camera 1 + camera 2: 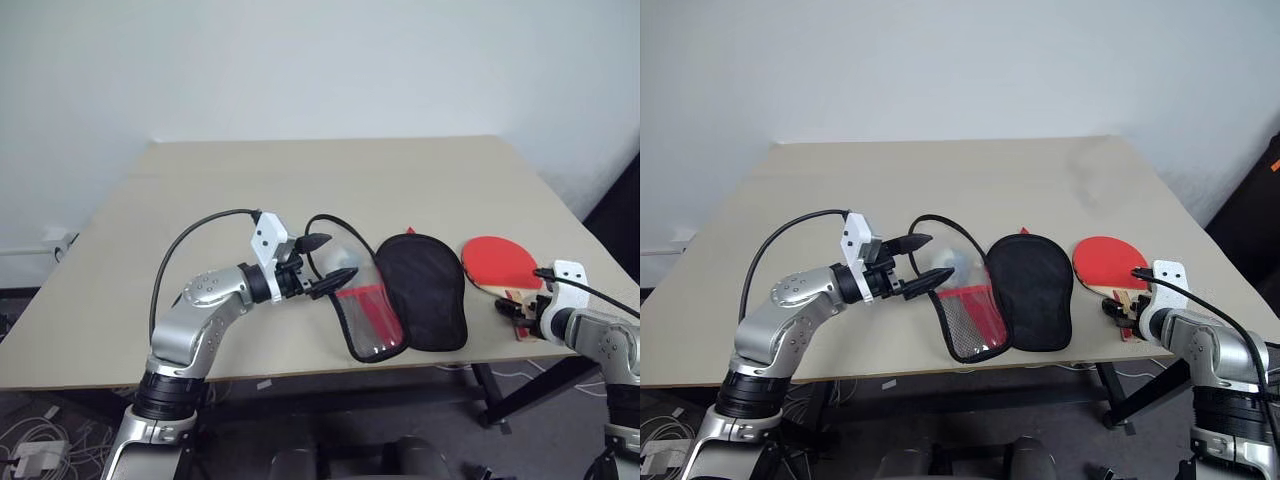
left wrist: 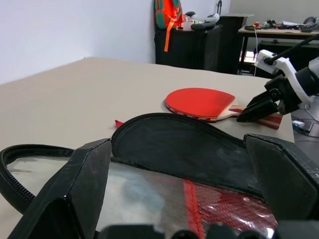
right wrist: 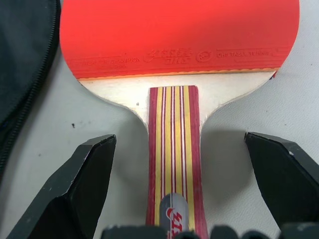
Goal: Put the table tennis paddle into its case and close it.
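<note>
The fingers of my right gripper are beside the striped handle (image 3: 174, 154) below the pale neck (image 3: 124, 93), so closing now would catch the handle, and it is time to close.
The case lies unzipped near the table's front edge, its clear red-printed half (image 1: 368, 320) on the left and its black half (image 1: 425, 290) on the right. My left gripper (image 1: 322, 264) is open and level at the clear half's upper left rim, and in the left wrist view its fingers (image 2: 84, 179) stand either side of the case (image 2: 189, 144). The table tennis paddle (image 1: 500, 262) lies flat to the right of the case, red face up. My right gripper (image 3: 180, 142) is open and tilted down, with the striped handle (image 3: 172, 149) between its fingers.
The beige table (image 1: 300, 180) has its front edge just below the case and its right edge close beside the paddle. A red zip tab (image 1: 408, 231) pokes out behind the black half. Dark furniture and a desk (image 2: 209, 35) stand beyond the table's right side.
</note>
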Controlling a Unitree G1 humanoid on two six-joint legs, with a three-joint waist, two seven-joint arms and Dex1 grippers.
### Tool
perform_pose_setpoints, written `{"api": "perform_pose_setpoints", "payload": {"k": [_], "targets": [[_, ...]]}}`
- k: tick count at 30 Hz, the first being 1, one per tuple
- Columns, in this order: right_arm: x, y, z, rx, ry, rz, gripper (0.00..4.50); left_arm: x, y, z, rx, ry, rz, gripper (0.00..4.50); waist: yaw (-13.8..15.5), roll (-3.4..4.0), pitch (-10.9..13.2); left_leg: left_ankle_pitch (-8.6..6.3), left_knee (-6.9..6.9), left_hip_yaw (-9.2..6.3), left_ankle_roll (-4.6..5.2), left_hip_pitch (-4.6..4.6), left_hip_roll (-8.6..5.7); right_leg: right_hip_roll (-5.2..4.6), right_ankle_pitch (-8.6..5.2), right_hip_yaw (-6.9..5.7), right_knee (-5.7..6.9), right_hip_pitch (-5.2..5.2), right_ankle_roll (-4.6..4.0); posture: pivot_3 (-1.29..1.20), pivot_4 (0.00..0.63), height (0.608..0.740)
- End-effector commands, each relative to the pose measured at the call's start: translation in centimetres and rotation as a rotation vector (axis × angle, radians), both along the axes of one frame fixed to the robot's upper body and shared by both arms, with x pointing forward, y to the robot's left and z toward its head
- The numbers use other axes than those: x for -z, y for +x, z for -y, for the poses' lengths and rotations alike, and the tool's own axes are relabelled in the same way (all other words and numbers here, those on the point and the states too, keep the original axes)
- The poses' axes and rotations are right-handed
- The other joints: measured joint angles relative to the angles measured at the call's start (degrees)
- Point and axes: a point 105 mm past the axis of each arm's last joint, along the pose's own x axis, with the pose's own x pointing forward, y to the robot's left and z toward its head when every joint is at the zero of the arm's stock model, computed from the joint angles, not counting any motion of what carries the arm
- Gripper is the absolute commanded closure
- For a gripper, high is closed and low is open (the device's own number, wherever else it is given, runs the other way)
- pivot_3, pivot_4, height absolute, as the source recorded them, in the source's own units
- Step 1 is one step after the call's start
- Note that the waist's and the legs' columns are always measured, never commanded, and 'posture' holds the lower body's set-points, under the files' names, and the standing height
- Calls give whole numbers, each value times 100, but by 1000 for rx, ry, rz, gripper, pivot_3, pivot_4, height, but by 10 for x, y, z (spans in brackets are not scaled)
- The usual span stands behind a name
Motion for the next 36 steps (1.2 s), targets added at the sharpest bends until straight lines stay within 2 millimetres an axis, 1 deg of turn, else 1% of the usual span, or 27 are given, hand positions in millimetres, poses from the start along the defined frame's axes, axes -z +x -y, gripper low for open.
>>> {"api": "perform_pose_setpoints", "payload": {"k": [1,4,9,12,15,16,20,23,25,29,32,34,36], "targets": [[-4,8,0,8,-36,21,631,-8,-5,6,25,-9,44,0,-6,-1,0,-1,2,1,0,0,0,-1,0,1,0,0,0,0,0,724],[-2,10,0,3,-46,17,1648,-7,-7,6,22,-13,38,0,-14,0,0,-1,2,0,1,0,0,-1,0,1,1,-1,0,0,0,724],[-1,13,-3,-1,-49,22,1648,-5,-7,5,11,-12,36,0,-17,-2,0,1,2,1,-3,2,1,0,0,1,3,0,0,0,0,724],[-5,16,-6,-11,-46,39,2266,-5,-8,4,3,-16,33,0,-19,-2,-1,1,2,1,-2,2,1,1,0,2,4,0,0,0,0,724],[-14,22,-12,-34,-33,71,3227,-7,-6,2,-12,-17,29,0,-18,-1,0,3,2,2,-6,2,1,1,0,2,6,-1,0,0,0,724],[-18,24,-15,-43,-26,84,3329,-6,-5,-1,-19,-12,26,0,-19,0,0,4,2,2,-7,2,1,1,0,3,6,-2,0,0,0,724],[-31,30,-17,-41,-35,122,3328,-3,-1,-10,-47,0,10,0,-18,4,2,15,1,5,-26,2,1,1,0,5,11,-7,1,0,0,724],[-42,36,-13,27,-45,143,3328,0,0,-20,-70,17,-9,0,-18,8,5,15,1,6,-26,1,0,0,-1,5,16,-10,2,0,0,724],[-49,40,-16,55,-11,158,3328,3,0,-24,-80,32,-16,0,-18,9,5,15,1,8,-27,0,0,-1,-1,8,18,-13,3,0,0,724],[-76,47,-41,9,29,228,3328,18,-6,-32,-68,81,-50,0,-17,12,8,15,1,11,-29,0,-1,-2,-5,12,34,-20,12,0,0,724],[-85,48,-51,-1,39,242,3328,21,-7,-33,-70,93,-58,0,-7,14,9,16,1,14,-30,-2,-2,-4,-8,21,56,-34,16,0,0,724],[-88,47,-62,-18,65,242,3328,20,-6,-32,-77,79,-59,0,15,14,8,16,2,9,-29,-4,-2,-4,-10,18,58,-34,13,0,0,724],[-85,46,-70,-26,74,227,3328,19,-5,-30,-76,65,-60,0,13,14,8,16,3,8,-29,-4,-2,-6,-11,18,58,-33,12,0,0,724]]}}
